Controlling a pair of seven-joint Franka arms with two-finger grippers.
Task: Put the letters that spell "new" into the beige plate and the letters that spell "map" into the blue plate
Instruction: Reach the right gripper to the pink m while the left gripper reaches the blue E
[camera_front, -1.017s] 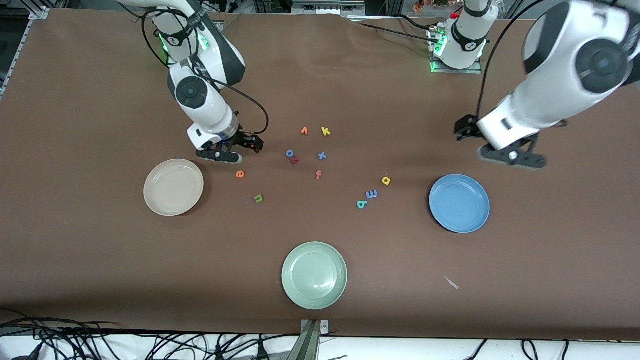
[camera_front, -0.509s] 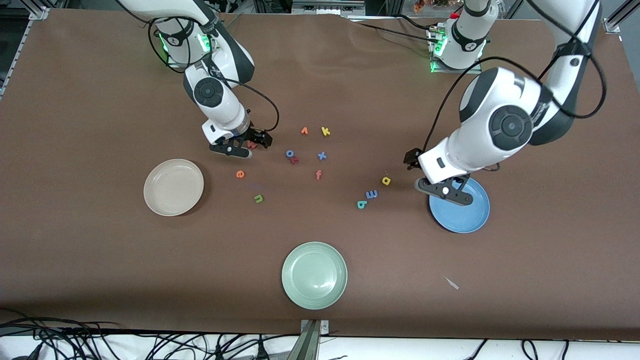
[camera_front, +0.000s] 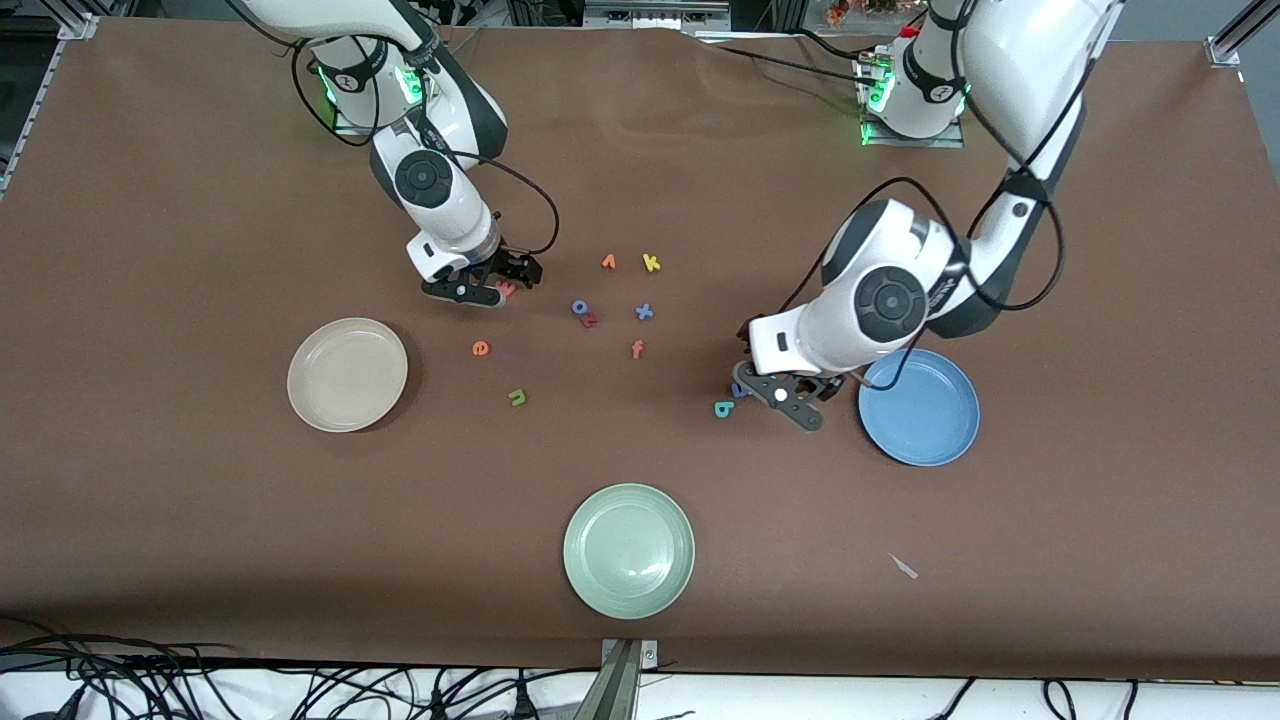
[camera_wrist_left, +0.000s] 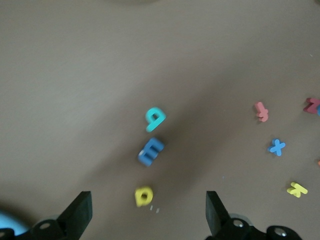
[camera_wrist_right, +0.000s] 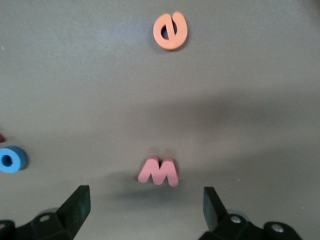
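Next, my left gripper takes hold of the blue m by its back and leg ends to add it to the blue plate (camera_front: 918, 406) for "map".
My right gripper (camera_front: 494, 284) hangs open and low over the pinkish-red w (camera_wrist_right: 159, 171), which lies between its fingers (camera_wrist_right: 77, 202) untouched. The orange e (camera_front: 481, 348) and green n (camera_front: 517, 397) lie on the table in front of it, to the right of the beige plate (camera_front: 347, 374). My left gripper (camera_front: 775, 393) is open above the yellow a (camera_wrist_left: 143, 195), beside the blue m (camera_wrist_left: 150, 151) and teal p (camera_front: 723, 408). In the front view the arm hides the a. The blue plate (camera_front: 918, 406) sits just beside that gripper, toward the left arm's end.
A pale green plate (camera_front: 628, 550) lies nearest the front camera. Spare letters sit mid-table: orange v (camera_front: 608, 262), yellow k (camera_front: 651, 263), blue o (camera_front: 579, 307), red r (camera_front: 589, 320), blue x (camera_front: 644, 312), orange-red f (camera_front: 637, 349).
The left arm has swung from beside the blue plate down over the a and m. The right gripper has shifted slightly, settling over the w. Both stay open.
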